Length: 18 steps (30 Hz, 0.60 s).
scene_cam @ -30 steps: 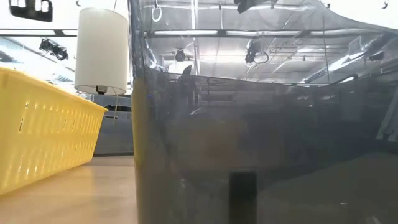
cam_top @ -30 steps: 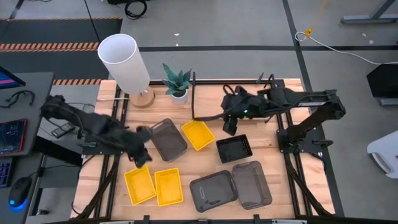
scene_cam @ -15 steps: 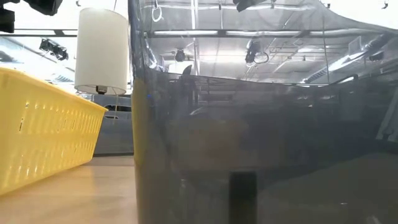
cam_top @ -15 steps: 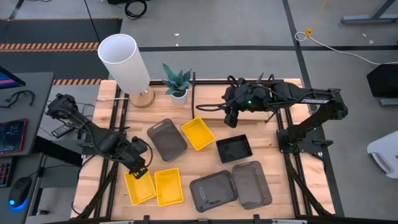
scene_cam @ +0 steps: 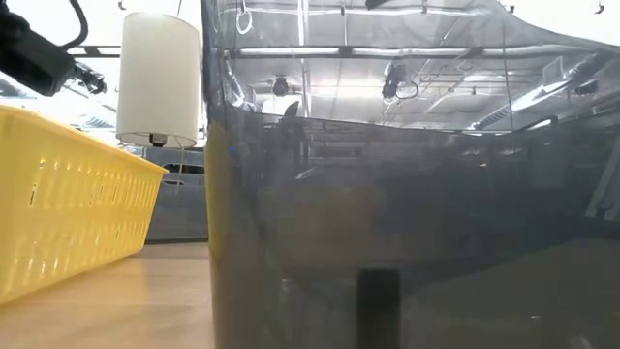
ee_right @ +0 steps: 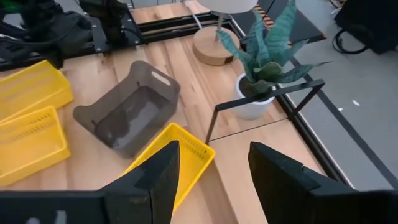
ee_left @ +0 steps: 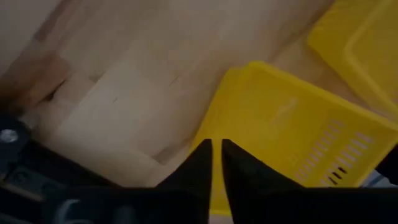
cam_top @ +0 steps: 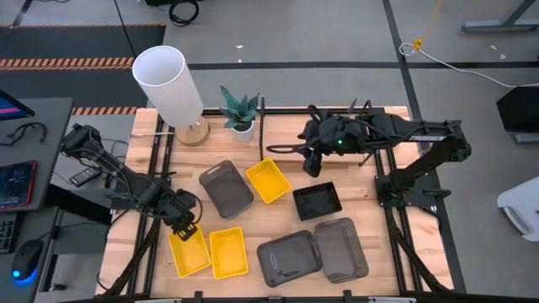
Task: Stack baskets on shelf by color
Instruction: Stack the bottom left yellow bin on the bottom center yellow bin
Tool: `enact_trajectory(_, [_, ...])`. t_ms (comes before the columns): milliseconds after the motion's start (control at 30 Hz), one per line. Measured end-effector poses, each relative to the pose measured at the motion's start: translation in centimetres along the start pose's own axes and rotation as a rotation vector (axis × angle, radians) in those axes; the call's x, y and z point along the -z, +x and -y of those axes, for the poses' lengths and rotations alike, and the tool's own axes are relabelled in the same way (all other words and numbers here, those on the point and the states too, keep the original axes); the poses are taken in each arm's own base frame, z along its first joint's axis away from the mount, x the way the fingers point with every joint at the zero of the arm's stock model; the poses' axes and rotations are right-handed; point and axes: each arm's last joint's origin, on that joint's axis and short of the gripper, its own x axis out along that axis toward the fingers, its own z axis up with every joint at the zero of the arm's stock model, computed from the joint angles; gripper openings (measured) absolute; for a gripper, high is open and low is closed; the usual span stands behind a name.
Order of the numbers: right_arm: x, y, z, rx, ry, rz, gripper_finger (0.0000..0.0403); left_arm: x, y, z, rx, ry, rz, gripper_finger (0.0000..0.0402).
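Note:
I should next grip this yellow basket by its rim [ee_left: 235,109] beside the rounded corner with my left gripper. Then I can stack it with the other yellow basket.
Two yellow baskets [cam_top: 187,252] [cam_top: 229,251] lie side by side near the front left, and a third [cam_top: 269,181] sits mid-table beside a grey basket [cam_top: 226,187]. Two more grey baskets [cam_top: 289,257] [cam_top: 340,249] and a black one [cam_top: 317,201] rest flat at the front right. My left gripper [cam_top: 187,229] points steeply down over the far rim of the left yellow basket [ee_left: 280,124], with its fingers [ee_left: 216,155] shut to a thin slit. My right gripper [cam_top: 312,164] [ee_right: 211,168] hangs open and holds nothing above bare wood. My left gripper comes from above at the far corner of the left yellow basket's rim [ee_left: 239,71]. I cannot tell whether its fingertips touch that rim. The basket lies flat on the table.
A white lamp [cam_top: 168,84] and a potted plant [cam_top: 240,109] stand at the far edge. In the low view a grey basket wall [scene_cam: 387,194] fills most of the picture, with a yellow basket [scene_cam: 68,194] at its left. Bare wood lies between the left baskets and the left edge.
My left gripper has sunk and moved toward the table's near edge, onto the far rim of the left yellow basket, tipping more steeply downward. It has come into the low view's top left corner. The baskets have kept their places.

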Motion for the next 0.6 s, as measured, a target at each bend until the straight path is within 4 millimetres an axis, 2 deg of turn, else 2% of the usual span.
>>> enact_trajectory(233, [0.1,0.0,-0.2,-0.005,0.028,0.001,0.0197,-0.1,0.2,0.4,0.021,0.049,0.015,0.0174])
enact_trajectory(333, [0.4,0.5,-0.3,0.003,0.031,0.0,0.0197,0.0,0.6,0.5,-0.003,0.091,0.035,0.0214])
enact_trajectory(467, [0.8,1.2,-0.6,-0.01,0.049,0.0,0.0197,-0.1,1.7,0.7,-0.07,0.154,0.038,0.0227])
enact_trajectory(600, [1.4,1.5,-1.1,-0.017,0.062,-0.023,0.0197,-0.3,2.9,1.0,-0.129,0.212,0.021,0.0209])
